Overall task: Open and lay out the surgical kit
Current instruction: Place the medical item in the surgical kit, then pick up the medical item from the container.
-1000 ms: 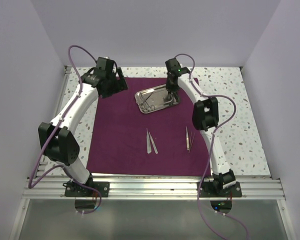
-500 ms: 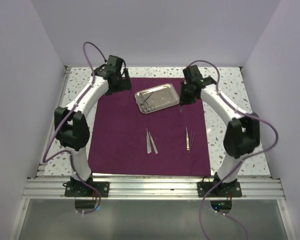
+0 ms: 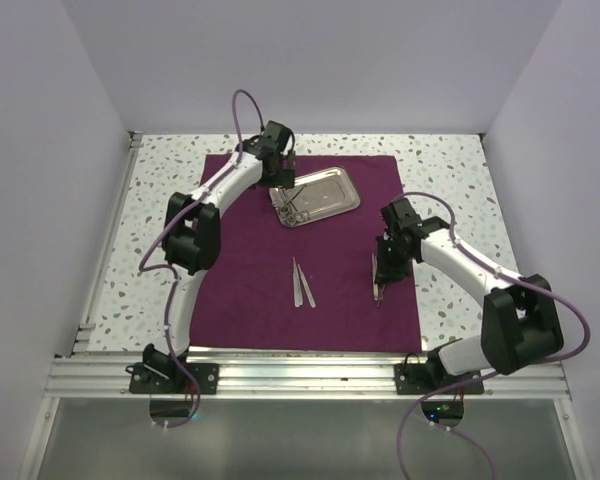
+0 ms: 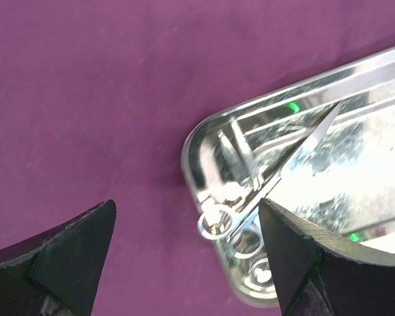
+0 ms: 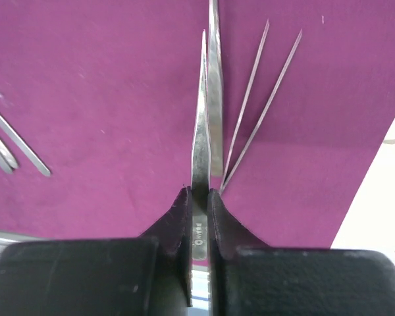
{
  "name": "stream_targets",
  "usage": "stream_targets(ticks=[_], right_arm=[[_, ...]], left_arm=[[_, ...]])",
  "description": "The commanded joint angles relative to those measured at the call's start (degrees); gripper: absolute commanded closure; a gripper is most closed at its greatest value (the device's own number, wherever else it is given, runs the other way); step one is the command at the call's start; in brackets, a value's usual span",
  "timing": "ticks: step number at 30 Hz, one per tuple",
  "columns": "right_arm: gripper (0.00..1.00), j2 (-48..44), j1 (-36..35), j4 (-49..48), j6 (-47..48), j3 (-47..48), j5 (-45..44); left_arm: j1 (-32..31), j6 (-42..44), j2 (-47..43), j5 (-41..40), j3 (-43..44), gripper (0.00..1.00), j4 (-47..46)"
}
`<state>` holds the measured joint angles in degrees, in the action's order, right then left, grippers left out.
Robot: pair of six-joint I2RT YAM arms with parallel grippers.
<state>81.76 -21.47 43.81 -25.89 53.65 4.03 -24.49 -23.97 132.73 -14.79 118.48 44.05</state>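
The scissors (image 3: 294, 210) need to be picked up next by my left gripper across both handle stems, between the rings and the blades. Then they can be laid out closed on the cloth.
The dark purple cloth (image 3: 230, 260) lies spread flat. The shiny steel tray (image 3: 352, 190) sits at its far middle with scissors (image 3: 294, 210) inside. My left gripper (image 3: 280, 178) is open over the tray's left end. In the left wrist view its gripper (image 4: 187, 205) straddles the tray corner (image 4: 192, 141) and the scissors' rings (image 4: 218, 222). My right gripper (image 3: 385, 262) has flat steel forceps (image 5: 199, 131), held low over the cloth, its jaws (image 5: 199, 195) just starting to open to let them go. Thin tweezers (image 5: 260, 99) lie just right of them.
A second pair of tweezers (image 3: 302, 285) lies on the cloth's near middle and shows at the left of the right wrist view (image 5: 10, 141). Speckled tabletop (image 3: 460, 180) borders the cloth. White walls enclose the back and sides. A metal rail (image 3: 300, 375) runs along the near edge.
My right gripper has moved from the tray toward me, down to beside the thin tweezers, carrying the forceps. My left gripper has swung from the cloth's far left corner to the tray's left end.
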Motion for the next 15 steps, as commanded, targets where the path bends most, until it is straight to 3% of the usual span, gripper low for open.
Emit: stream_targets(ticks=[1, 4, 5, 15], right_arm=[[0.75, -3.3, -0.1, -0.8, 0.4, -1.7, 1.9], [0.38, -4.2, -0.1, 0.6, 0.8, -0.7, 0.2], [0.34, -4.8, -0.1, 1.3, 0.8, -0.1, -0.5], [0.32, -10.6, -0.1, 8.0, 2.4, 5.1, -3.9]], left_arm=[[-1.3, 2.7, 1.9, -0.7, 5.9, 0.07, -3.4], [-2.5, 1.9, 4.5, -0.6, 9.7, 0.07, -2.7], [-2.8, 1.7, 5.0, -0.5, 11.0, 0.07, -2.7], [-5.7, 5.1, 8.9, 0.7, 12.2, 0.11, -5.6]])
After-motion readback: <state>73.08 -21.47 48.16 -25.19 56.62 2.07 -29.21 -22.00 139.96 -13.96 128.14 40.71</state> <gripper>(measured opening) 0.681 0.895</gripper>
